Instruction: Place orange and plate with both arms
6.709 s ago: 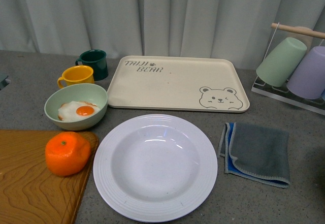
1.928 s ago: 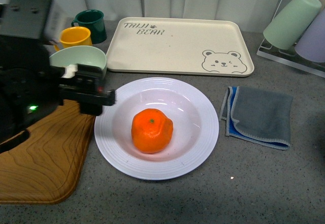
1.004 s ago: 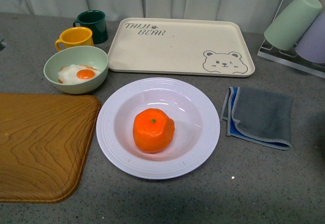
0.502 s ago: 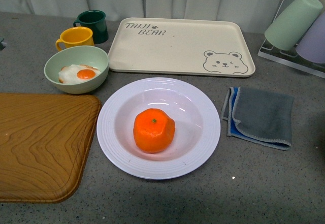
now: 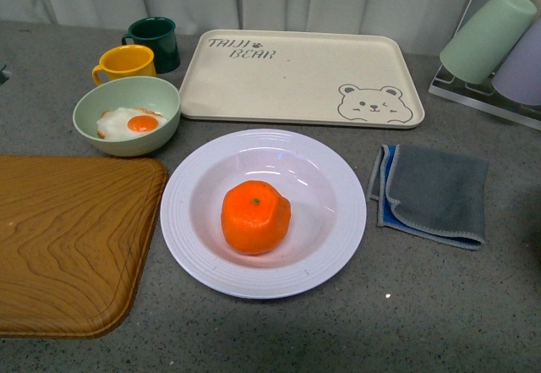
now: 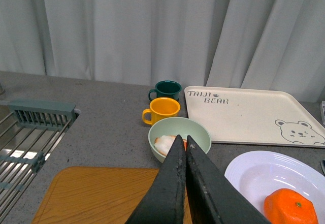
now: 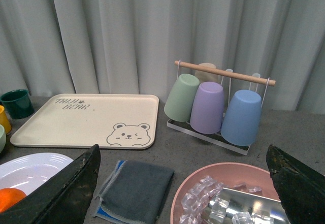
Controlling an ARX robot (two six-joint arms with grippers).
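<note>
I need to put the plate, with the plate's orange, on the cream bear tray [image 6: 249, 115], so my right gripper should next grab the plate's rim [image 6: 316, 174].
The orange [image 5: 255, 216] sits in the middle of the white ribbed plate [image 5: 338, 178] at the table's centre. Neither arm shows in the front view. In the left wrist view my left gripper [image 6: 182, 141] is shut and empty, raised above the wooden board, with the plate [image 6: 249, 170] and orange [image 6: 290, 206] off to one side. In the right wrist view my right gripper [image 7: 185, 170] is open wide and empty, raised over a pink bowl of ice; the plate's rim [image 7: 35, 160] and a bit of the orange [image 7: 9, 198] show at the edge.
A wooden board [image 5: 68, 238] lies left of the plate. A green bowl with a fried egg [image 5: 127, 117], a yellow mug [image 5: 125, 62] and a dark green mug [image 5: 154, 35] stand behind it. The cream bear tray [image 5: 296, 77] is at the back, a grey cloth [image 5: 431, 191] and a cup rack [image 5: 499, 43] at the right. A pink ice bowl [image 7: 228, 193] is near the right gripper.
The orange went from the wooden board into the plate. The left arm, over the board 1.9 s ago, has left the front view. Nothing has moved in the last second.
</note>
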